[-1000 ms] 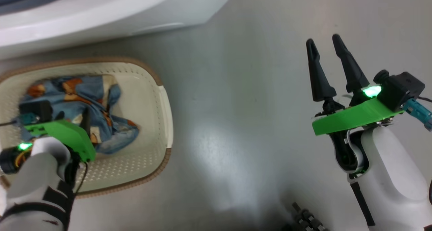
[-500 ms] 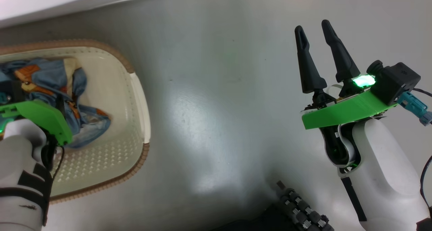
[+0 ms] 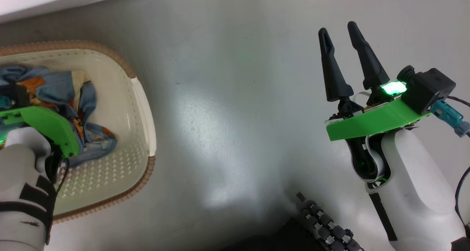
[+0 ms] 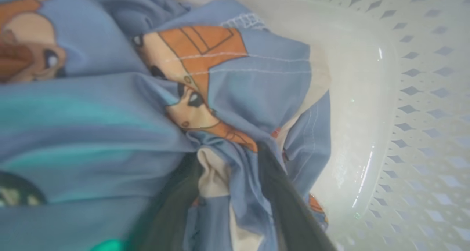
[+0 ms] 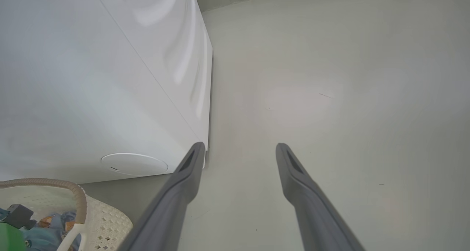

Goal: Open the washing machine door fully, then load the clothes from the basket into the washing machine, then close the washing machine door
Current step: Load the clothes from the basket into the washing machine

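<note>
My left gripper should next take hold of the clothes by a bunched fold (image 4: 231,174) that stands up between its fingers. The rest of the clothes is slack.
The cream basket (image 3: 144,97) with its brown rim stands on the floor at the left. In it lie the light blue bear-print clothes (image 3: 86,97), crumpled. My left arm reaches down into the basket under its green mount (image 3: 44,124). In the left wrist view my left gripper (image 4: 227,153) is dug into the clothes (image 4: 238,78), its dark fingers apart with a fold of cloth between them, close to the basket wall (image 4: 404,97). My right gripper (image 3: 337,28) hangs open over bare floor, holding nothing. The white washing machine (image 5: 91,78) rises beside the basket (image 5: 79,196); its door is out of view.
Grey floor (image 3: 227,115) stretches between the basket and my right arm. A dark ridged part (image 3: 323,225) juts in at the bottom edge. A round white cover (image 5: 134,164) sits low on the washer's front.
The head camera has swung, so the basket now lies further left. The cloth around my left gripper has bunched up slightly. My right gripper keeps its open pose.
</note>
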You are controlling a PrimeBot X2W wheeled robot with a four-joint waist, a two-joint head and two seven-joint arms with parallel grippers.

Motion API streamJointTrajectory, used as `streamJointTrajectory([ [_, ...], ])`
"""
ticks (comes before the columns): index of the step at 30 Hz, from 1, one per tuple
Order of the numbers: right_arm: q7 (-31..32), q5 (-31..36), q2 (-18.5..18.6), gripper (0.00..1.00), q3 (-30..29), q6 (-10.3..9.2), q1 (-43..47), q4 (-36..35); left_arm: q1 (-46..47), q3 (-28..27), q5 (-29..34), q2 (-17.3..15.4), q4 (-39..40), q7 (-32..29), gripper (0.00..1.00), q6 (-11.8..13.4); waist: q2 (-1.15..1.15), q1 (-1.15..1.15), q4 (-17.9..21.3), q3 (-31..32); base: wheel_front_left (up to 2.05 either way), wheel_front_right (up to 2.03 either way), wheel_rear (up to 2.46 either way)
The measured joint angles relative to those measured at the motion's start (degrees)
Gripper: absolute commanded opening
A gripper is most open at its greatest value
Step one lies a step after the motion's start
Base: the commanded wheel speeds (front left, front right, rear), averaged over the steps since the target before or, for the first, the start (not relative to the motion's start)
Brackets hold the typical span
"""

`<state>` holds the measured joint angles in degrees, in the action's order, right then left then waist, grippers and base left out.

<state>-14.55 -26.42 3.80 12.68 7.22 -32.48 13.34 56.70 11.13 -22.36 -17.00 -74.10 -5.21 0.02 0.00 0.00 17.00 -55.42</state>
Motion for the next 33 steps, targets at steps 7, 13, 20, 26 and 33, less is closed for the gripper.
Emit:
streamJointTrajectory([
  [7,0.0,0.0,-0.09,1.0,0.14,0.0,-0.01,0.29,0.01,0.23,-0.27,0.11,-0.09,2.08,0.0,-0.78,0.0,0.0,-0.56,0.82,0.0,0.0,0.0],
  [13,0.0,0.0,-0.1,1.0,0.22,0.0,-0.05,0.59,-0.4,0.32,-0.88,0.64,-0.11,4.37,0.0,-1.83,0.0,0.0,-1.12,2.97,0.0,0.0,0.0],
  [20,0.0,-0.02,-0.04,1.0,0.49,0.0,-0.05,1.68,-3.2,0.33,-2.34,2.38,-0.15,8.42,0.0,-3.8,0.0,0.0,-1.82,7.25,0.0,0.0,0.0],
  [26,0.0,-0.12,0.54,1.0,0.73,0.0,0.1,3.05,-5.91,1.2,-2.8,4.19,-0.2,12.25,0.0,-5.3,0.0,0.0,-2.62,12.15,0.0,0.0,0.0],
  [33,0.0,-0.67,1.72,1.0,1.14,0.0,1.58,4.58,-9.18,2.27,-2.88,6.06,-0.23,16.31,0.0,-6.24,0.0,0.0,-3.8,18.65,0.0,0.0,0.0],
])
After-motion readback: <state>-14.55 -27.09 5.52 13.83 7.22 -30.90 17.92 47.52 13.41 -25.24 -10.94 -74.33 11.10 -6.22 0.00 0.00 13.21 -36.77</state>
